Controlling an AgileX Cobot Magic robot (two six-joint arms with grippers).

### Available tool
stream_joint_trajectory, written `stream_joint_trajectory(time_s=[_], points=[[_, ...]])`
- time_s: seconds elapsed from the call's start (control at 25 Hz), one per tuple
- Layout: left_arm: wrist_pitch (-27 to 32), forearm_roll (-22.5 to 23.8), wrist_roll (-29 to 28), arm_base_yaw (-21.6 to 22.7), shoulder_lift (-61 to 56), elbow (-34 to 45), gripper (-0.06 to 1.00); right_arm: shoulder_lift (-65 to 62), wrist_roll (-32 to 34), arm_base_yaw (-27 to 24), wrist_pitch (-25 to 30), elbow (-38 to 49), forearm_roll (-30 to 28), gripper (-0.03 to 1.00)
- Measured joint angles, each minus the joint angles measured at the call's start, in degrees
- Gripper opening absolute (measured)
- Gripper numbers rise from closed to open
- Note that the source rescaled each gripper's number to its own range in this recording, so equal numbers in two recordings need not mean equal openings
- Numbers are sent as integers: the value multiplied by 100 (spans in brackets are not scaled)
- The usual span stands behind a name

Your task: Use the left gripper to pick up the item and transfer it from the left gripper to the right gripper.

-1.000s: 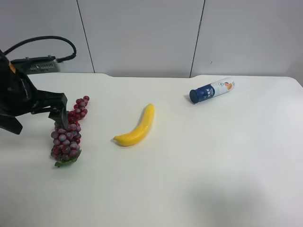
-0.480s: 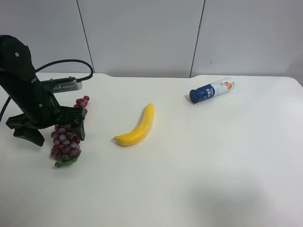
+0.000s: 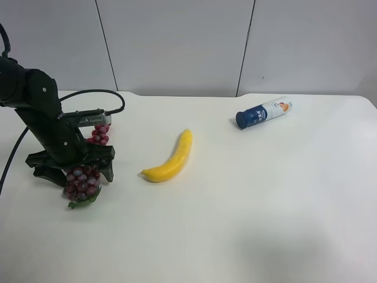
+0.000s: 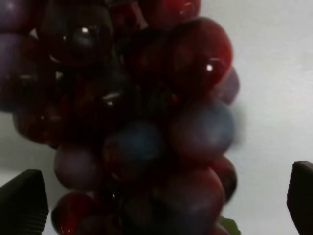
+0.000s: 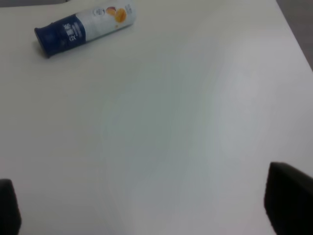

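Note:
I should next use my left gripper to grab the grapes by the thick part near the leaf (image 3: 81, 177). That leaves its tapered end (image 3: 101, 133) free to pass to my right gripper.
A bunch of red-purple grapes (image 3: 82, 181) lies on the white table (image 3: 235, 200) at the exterior high view's left. The arm at that view's left is my left arm. My left gripper (image 3: 75, 175) is low over the bunch, open, with one finger on each side of it. In the left wrist view the grapes (image 4: 146, 112) fill the frame between the two fingertips (image 4: 22, 205) of the left gripper (image 4: 161, 200). My right gripper (image 5: 149, 205) is open and empty above bare table; it does not show in the exterior high view.
A yellow banana (image 3: 171, 159) lies mid-table, to the right of the grapes. A blue and white bottle (image 3: 263, 112) lies on its side at the back right; it also shows in the right wrist view (image 5: 83, 27). A black cable (image 3: 88, 93) trails behind my left arm.
My left arm has swung right and come down, so the open gripper now straddles the grape bunch. The grapes, banana and bottle have not moved.

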Motion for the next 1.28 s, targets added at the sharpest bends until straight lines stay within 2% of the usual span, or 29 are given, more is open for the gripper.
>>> stream_joint_trajectory(time_s=[0.12, 0.28, 0.48, 0.52, 0.84, 1.28], points=[[6, 19, 5, 0, 116, 0, 84, 0, 0, 0, 0, 0, 0, 100], [1, 39, 5, 0, 163, 0, 54, 0, 0, 0, 0, 0, 0, 100], [-10, 15, 5, 0, 163, -6, 7, 0, 0, 0, 0, 0, 0, 100], [-10, 9, 10, 0, 163, -13, 4, 0, 0, 0, 0, 0, 0, 100], [61, 3, 22, 0, 141, -13, 4, 0, 0, 0, 0, 0, 0, 100], [969, 73, 99, 0, -1044, -15, 3, 0, 0, 0, 0, 0, 0, 100]])
